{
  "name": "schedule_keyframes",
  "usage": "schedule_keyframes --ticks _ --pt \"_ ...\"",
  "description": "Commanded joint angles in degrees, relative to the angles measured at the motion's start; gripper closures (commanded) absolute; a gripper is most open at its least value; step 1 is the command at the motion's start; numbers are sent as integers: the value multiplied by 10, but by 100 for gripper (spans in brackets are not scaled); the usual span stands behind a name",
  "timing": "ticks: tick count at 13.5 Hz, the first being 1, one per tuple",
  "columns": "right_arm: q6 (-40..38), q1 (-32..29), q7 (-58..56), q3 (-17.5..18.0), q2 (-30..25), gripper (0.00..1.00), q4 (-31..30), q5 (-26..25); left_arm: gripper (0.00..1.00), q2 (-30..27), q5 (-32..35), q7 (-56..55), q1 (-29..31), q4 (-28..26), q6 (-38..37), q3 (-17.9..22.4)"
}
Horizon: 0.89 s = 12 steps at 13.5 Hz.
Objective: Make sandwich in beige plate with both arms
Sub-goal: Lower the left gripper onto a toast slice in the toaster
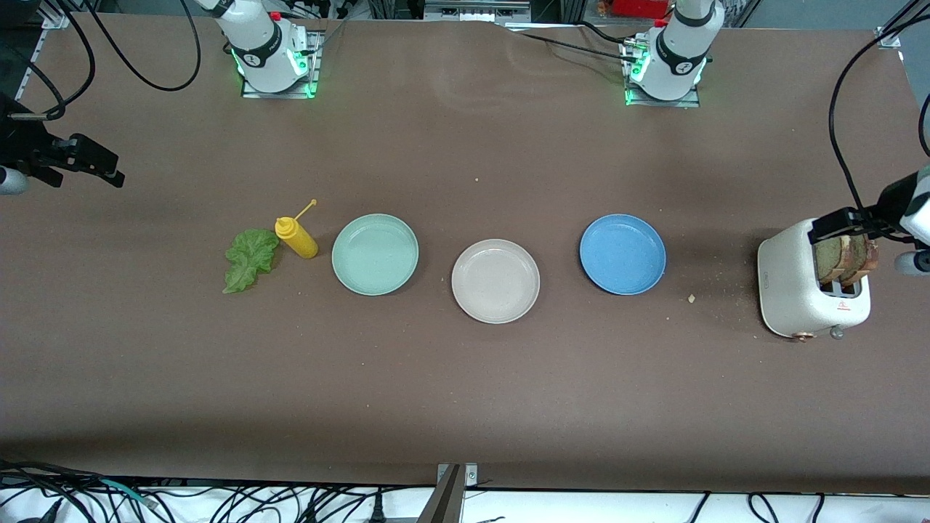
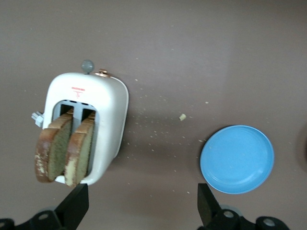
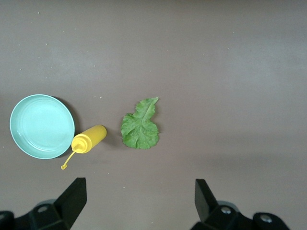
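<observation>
The left gripper grabs the bread slice by its exposed crust edge [image 1: 831,258] next, to lay it on the beige plate [image 1: 495,280].
The beige plate [image 1: 495,280] lies bare at the table's middle, between a mint-green plate [image 1: 375,253] and a blue plate [image 1: 623,253]. Two brown bread slices [image 1: 843,260] [image 2: 53,148] stand upright in the slots of a white toaster [image 1: 799,290] [image 2: 112,110] at the left arm's end. My left gripper [image 1: 835,225] [image 2: 141,196] hangs open and empty over the toaster's edge. A green lettuce leaf [image 1: 249,259] [image 3: 140,127] lies flat toward the right arm's end. My right gripper [image 1: 109,171] [image 3: 139,189] hovers open and empty over bare table at that end, apart from the leaf.
A yellow squeeze bottle [image 1: 298,237] [image 3: 88,139] lies on its side between the lettuce and the mint-green plate [image 3: 42,125]. Crumbs are scattered between the toaster and the blue plate [image 2: 237,159]. Cables hang along the table's edges.
</observation>
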Motion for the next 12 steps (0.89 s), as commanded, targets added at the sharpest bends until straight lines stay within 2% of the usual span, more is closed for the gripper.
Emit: schedule_keyframes --ticks 1,5,8,12 --pt "-10 -4 3 1 -1 0 7 -1 0 21 10 42 25 -15 43 -4" --pt "-10 -4 3 2 -1 0 8 0 0 22 10 80 50 -82 127 -4" --pt "-10 -4 3 3 -1 0 8 0 0 21 10 113 76 -101 142 -4" --pt "-10 -4 3 2 -1 0 8 1 0 21 10 116 78 -128 158 -4"
